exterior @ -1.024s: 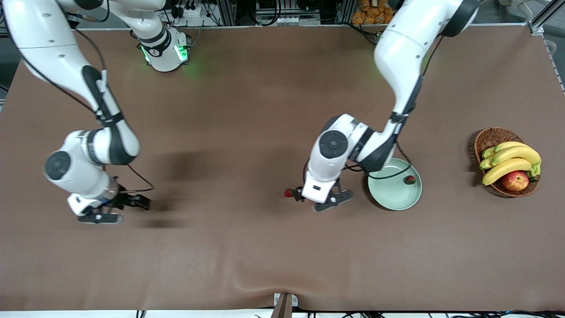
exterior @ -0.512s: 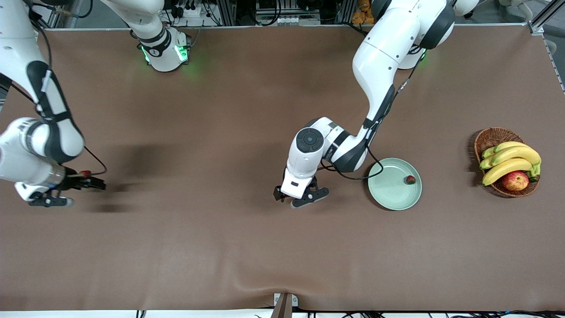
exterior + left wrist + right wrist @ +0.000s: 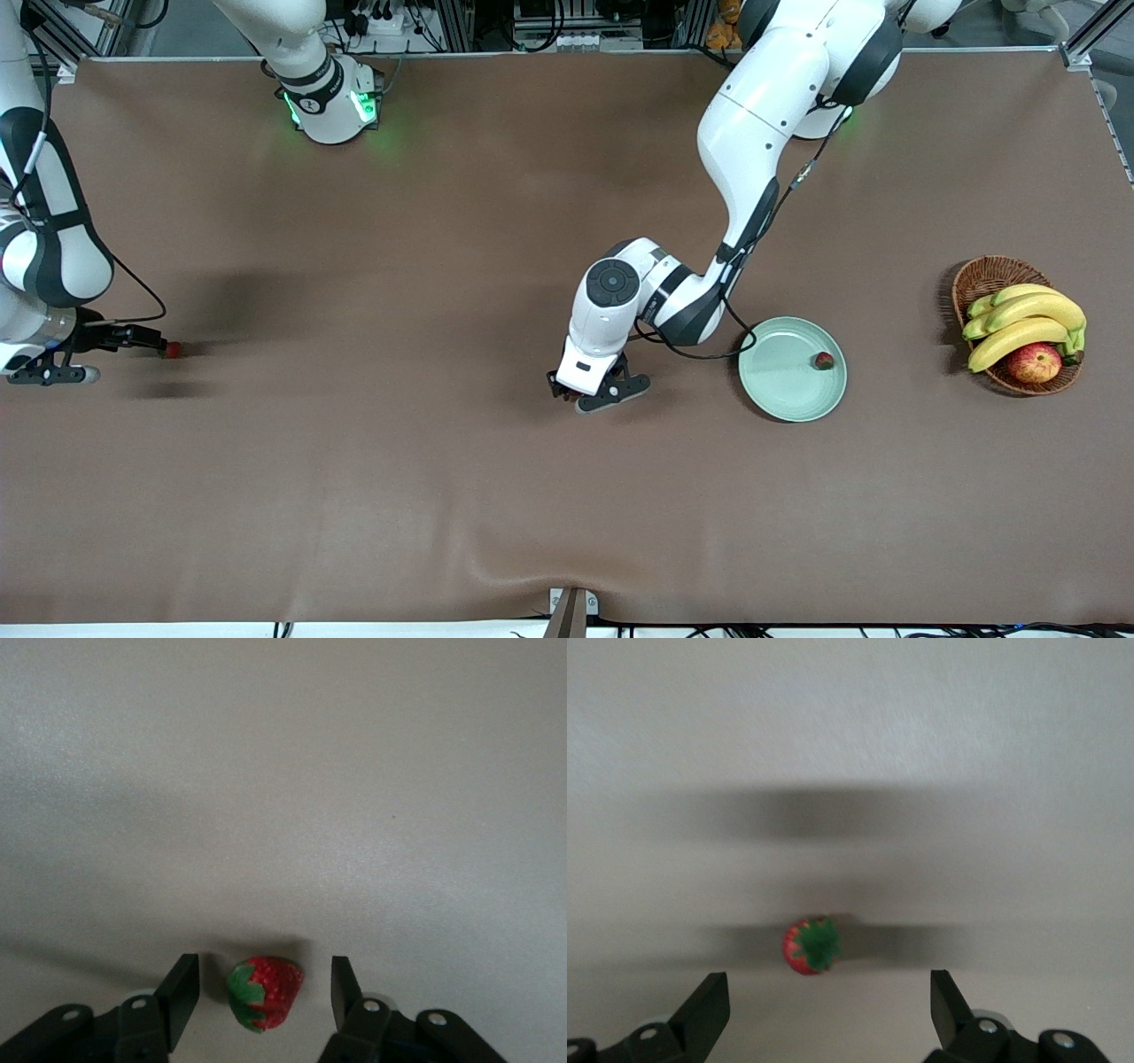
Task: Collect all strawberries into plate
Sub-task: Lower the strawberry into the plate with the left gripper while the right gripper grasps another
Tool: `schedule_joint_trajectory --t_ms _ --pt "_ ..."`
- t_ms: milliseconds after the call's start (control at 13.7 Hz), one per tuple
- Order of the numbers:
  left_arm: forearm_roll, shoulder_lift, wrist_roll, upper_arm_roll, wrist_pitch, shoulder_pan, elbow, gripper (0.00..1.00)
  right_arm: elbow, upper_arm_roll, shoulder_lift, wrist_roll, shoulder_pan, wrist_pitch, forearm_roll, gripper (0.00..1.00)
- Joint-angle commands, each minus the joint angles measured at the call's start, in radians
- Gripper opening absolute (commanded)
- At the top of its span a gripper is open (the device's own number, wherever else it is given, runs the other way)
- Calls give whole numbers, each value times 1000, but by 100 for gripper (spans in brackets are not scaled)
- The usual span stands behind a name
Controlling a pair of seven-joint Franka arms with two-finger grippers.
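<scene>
In the right wrist view my fingers stop short of the strawberry, so my right gripper should lower about 4 cm next and only then close on it.
One strawberry (image 3: 264, 992) lies on the brown table between the fingers of my left gripper (image 3: 263, 992), which stands open with a small gap on each side of the berry. From the front, my left gripper (image 3: 582, 394) hides that berry, beside the pale green plate (image 3: 780, 390). A second strawberry (image 3: 824, 360) lies in the plate. A third strawberry (image 3: 173, 350) (image 3: 811, 945) lies at the right arm's end of the table, just ahead of the fingertips of my open right gripper (image 3: 124, 357) (image 3: 828, 1003).
A wicker basket (image 3: 974, 279) with bananas (image 3: 1028, 323) and an apple (image 3: 1034, 362) stands at the left arm's end of the table, past the plate. A cable (image 3: 700, 353) hangs from the left wrist near the plate's rim.
My left gripper shifted over the strawberry beside the plate and its jaws narrowed around it. My right arm swung out toward its end of the table, up to the third strawberry.
</scene>
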Motion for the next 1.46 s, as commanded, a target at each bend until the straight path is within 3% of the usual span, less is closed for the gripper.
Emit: schedule_joint_trajectory --t_ms 0,146,585,732,805,878,1024,1244,1390 --pt "19 20 -12 13 3 -7 34 65 -16 24 21 -1 -4 17 -33 100" --pt "19 18 -13 13 3 -7 34 54 -16 24 40 -1 -1 49 -31 100" --pt "18 20 -15 12 3 -4 26 50 -15 24 78 -3 -7 117 -31 100" --pt "18 23 -13 12 3 -4 25 48 -18 24 77 5 -4 100 -31 47" --pt "16 21 -16 12 3 -4 25 47 -18 24 78 6 -5 76 -31 28" --pt "16 21 -16 12 3 -4 25 46 -18 26 77 8 -4 56 -30 19" --pt "16 21 -12 12 3 -6 25 25 -18 26 72 6 -5 29 -30 13" --pt "22 23 -9 12 3 -6 23 0 -4 33 63 3 -1 23 -30 13" --pt "25 2 -1 13 3 -1 20 0 25 40 49 -3 45 25 -30 13"
